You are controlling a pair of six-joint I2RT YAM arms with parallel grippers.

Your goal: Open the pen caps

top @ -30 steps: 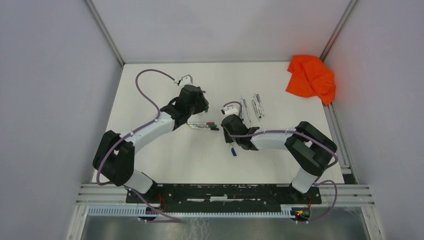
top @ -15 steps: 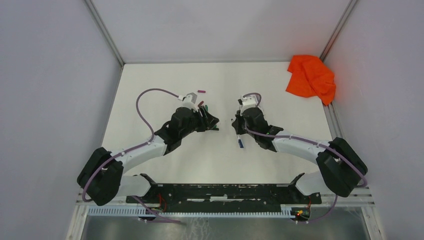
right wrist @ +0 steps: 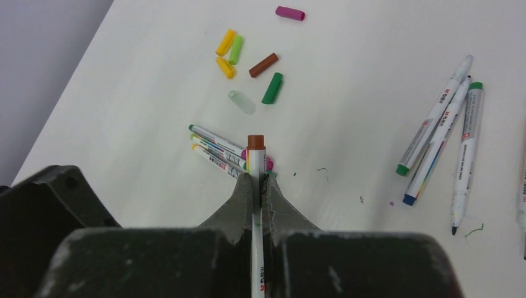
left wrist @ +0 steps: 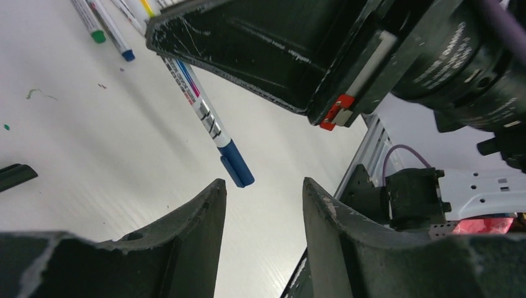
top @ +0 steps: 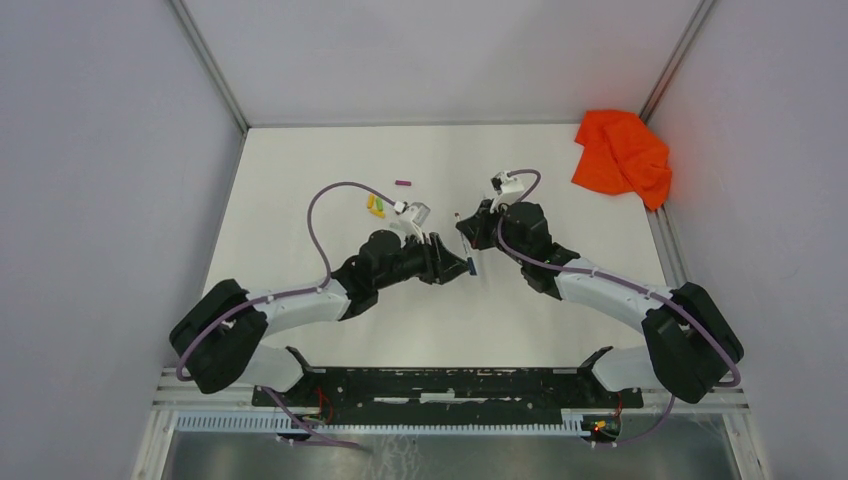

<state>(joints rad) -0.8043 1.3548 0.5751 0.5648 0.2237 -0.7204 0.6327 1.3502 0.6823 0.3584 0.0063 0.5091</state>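
My left gripper will next grab the pen's blue cap, away from the pen's white body my right gripper holds, to pull the cap off.
My right gripper is shut on a white pen barrel and holds it above the table. The pen's brown end points away from the right wrist camera. The pen's blue cap hangs just ahead of my left gripper, which is open and empty; the cap is close to the left fingertip and does not touch it. In the top view the two grippers meet at mid-table, left and right. Several loose caps lie beyond: magenta, yellow, brown, green.
Several pens lie in a bunch under the held pen, and four more lie to the right. A crumpled orange cloth sits at the back right corner. A small black piece lies on the table. Grey walls enclose the table.
The right arm has risen and the left has swung in to the middle. The right gripper has turned with its pen, and the blue cap faces the front. The left gripper has moved right, up to that cap.
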